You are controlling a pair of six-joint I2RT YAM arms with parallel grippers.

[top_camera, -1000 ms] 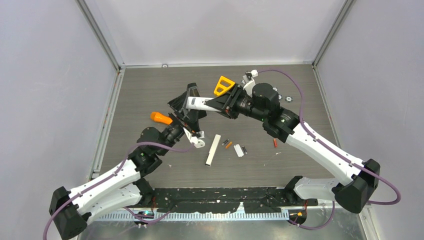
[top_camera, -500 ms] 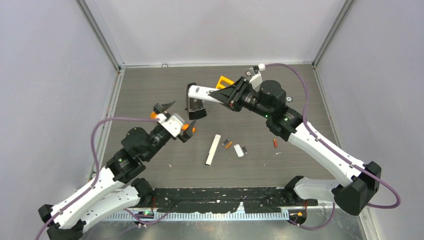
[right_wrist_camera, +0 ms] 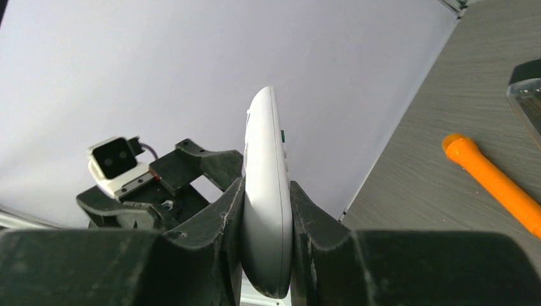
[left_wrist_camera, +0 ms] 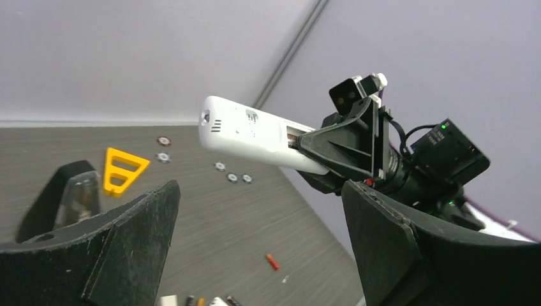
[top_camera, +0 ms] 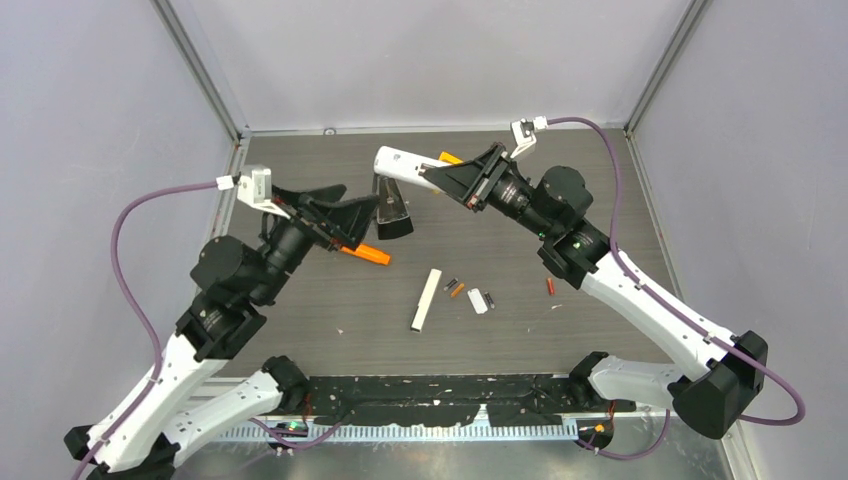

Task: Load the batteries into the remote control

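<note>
The white remote's open battery slot needs to stay free to load the batteries. My left gripper should grab the remote by its loose end (top_camera: 393,163) (left_wrist_camera: 221,127) next.
My right gripper (top_camera: 458,176) is shut on the white remote (top_camera: 405,166) and holds it in the air over the back of the table; its free end points left. The remote also shows in the right wrist view (right_wrist_camera: 268,178), clamped between both pads, and in the left wrist view (left_wrist_camera: 249,132). My left gripper (top_camera: 340,212) is open and empty, in the air left of the remote, facing it. A dark grey battery (top_camera: 450,284) and an orange battery (top_camera: 458,291) lie together mid-table. A red battery (top_camera: 550,286) lies further right and also shows in the left wrist view (left_wrist_camera: 273,261).
A white bar (top_camera: 427,298) and a small white piece (top_camera: 478,301) lie beside the batteries. An orange stick-shaped tool (top_camera: 366,254) lies below my left gripper. A black case (top_camera: 392,212) stands under the remote. A yellow triangle (left_wrist_camera: 121,169) and silver discs (left_wrist_camera: 233,178) lie at the back.
My left gripper has drawn back from the remote, swinging left and upward. My right gripper has carried the remote higher and toward the back.
</note>
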